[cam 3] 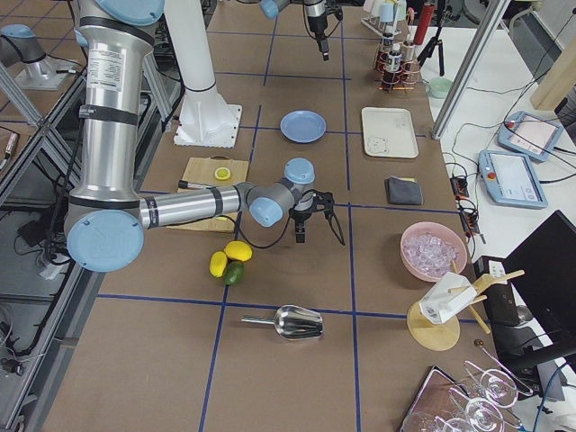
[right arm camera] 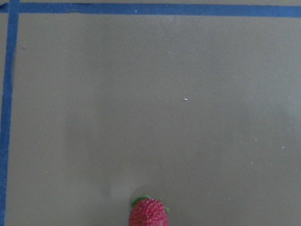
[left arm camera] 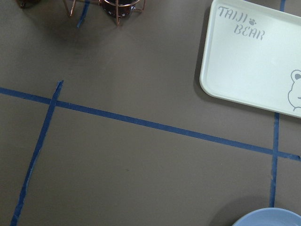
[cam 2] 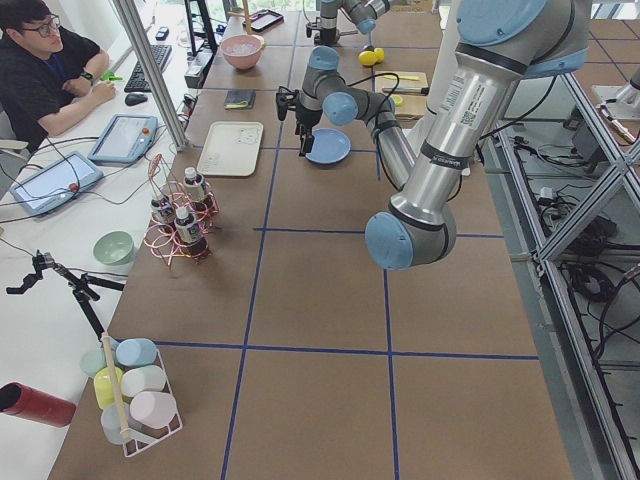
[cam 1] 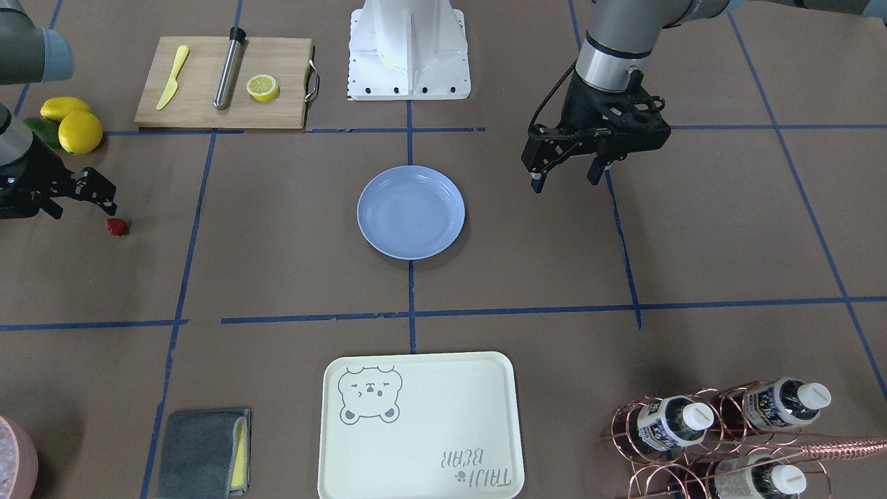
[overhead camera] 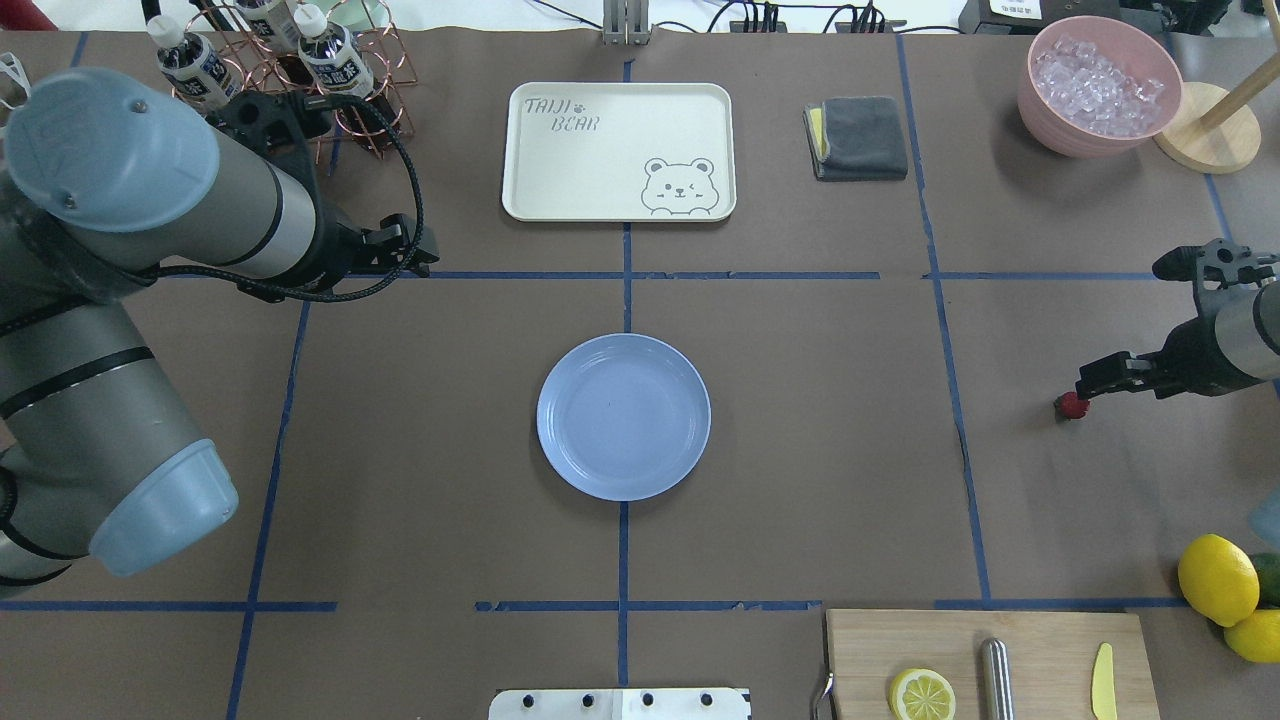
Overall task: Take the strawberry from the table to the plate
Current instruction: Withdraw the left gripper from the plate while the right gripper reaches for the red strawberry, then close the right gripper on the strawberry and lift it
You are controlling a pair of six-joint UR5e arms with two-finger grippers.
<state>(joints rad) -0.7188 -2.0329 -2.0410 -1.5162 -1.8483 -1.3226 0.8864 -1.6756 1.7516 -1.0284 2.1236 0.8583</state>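
My right gripper will move the small strawberry onto the plate (cam 1: 410, 215), so it will first take hold of the strawberry around its plump red body (cam 1: 116, 226).
The strawberry (cam 1: 116, 226) lies on the brown table (cam 1: 277, 263) far out on my right side, small and dark red with a green cap. My right gripper (cam 1: 83, 208) hovers low over it, open, one fingertip just above the berry (overhead camera: 1071, 405); nothing is held. In the right wrist view the strawberry (right arm camera: 148, 213) sits at the bottom edge. The light-blue plate (cam 1: 410, 215) rests empty at the table's centre (overhead camera: 624, 416). My left gripper (cam 1: 568, 179) hangs open and empty above the table, to the plate's side.
A cutting board (cam 1: 222, 83) holds a lemon half (cam 1: 263, 87), a yellow knife and a metal rod. Whole lemons (cam 1: 80, 132) lie close behind the right gripper. A bear tray (cam 1: 419, 426), grey cloth (cam 1: 204, 450) and bottle rack (cam 1: 721, 430) line the far side.
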